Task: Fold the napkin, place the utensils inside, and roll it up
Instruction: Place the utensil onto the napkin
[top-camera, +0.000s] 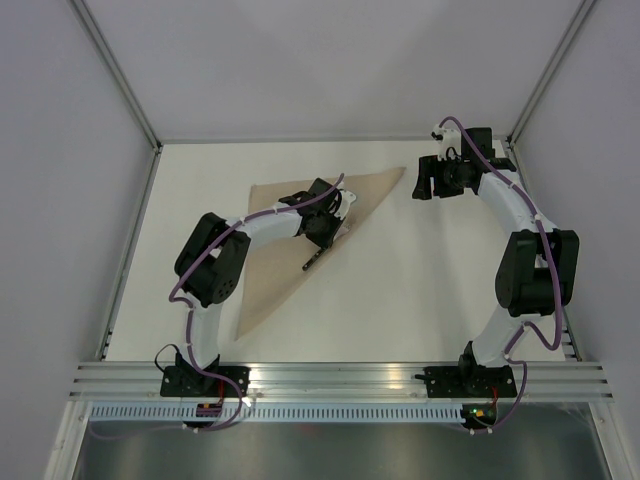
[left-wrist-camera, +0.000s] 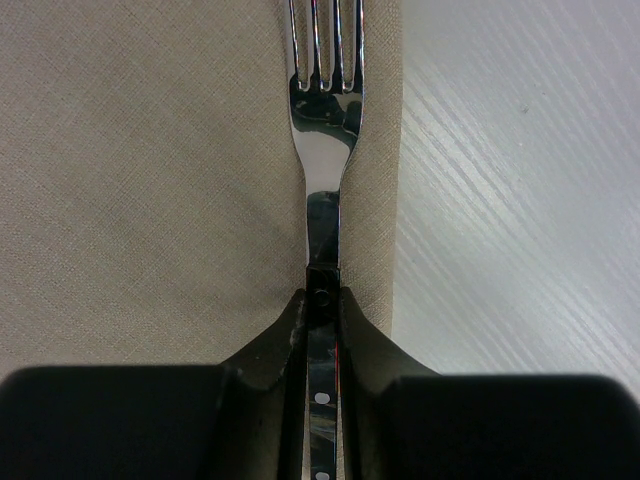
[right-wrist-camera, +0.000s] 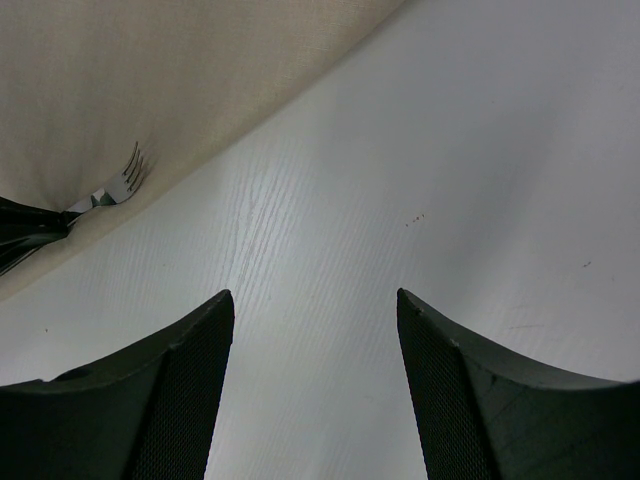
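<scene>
The fork (top-camera: 312, 262) lies low along the napkin's long edge with flat cloth beneath and would come to rest there, so it is time for my left gripper to release it now.
The tan napkin (top-camera: 272, 285) lies folded into a triangle on the white table, with its long edge running diagonally. My left gripper (top-camera: 325, 235) is over that edge, shut on the dark handle of the fork (top-camera: 312, 262). In the left wrist view the fingers (left-wrist-camera: 322, 295) clamp the handle. The silvery fork (left-wrist-camera: 325, 150) points away over the napkin (left-wrist-camera: 150, 150), close to its right edge. My right gripper (top-camera: 422, 185) is open and empty beside the napkin's far right corner. Its wrist view (right-wrist-camera: 315, 300) shows bare table, the napkin (right-wrist-camera: 150, 80) and the fork tines (right-wrist-camera: 125, 178).
The white table (top-camera: 400, 290) is enclosed by grey walls on three sides, with a metal rail along the near edge (top-camera: 340, 380). No other loose objects show.
</scene>
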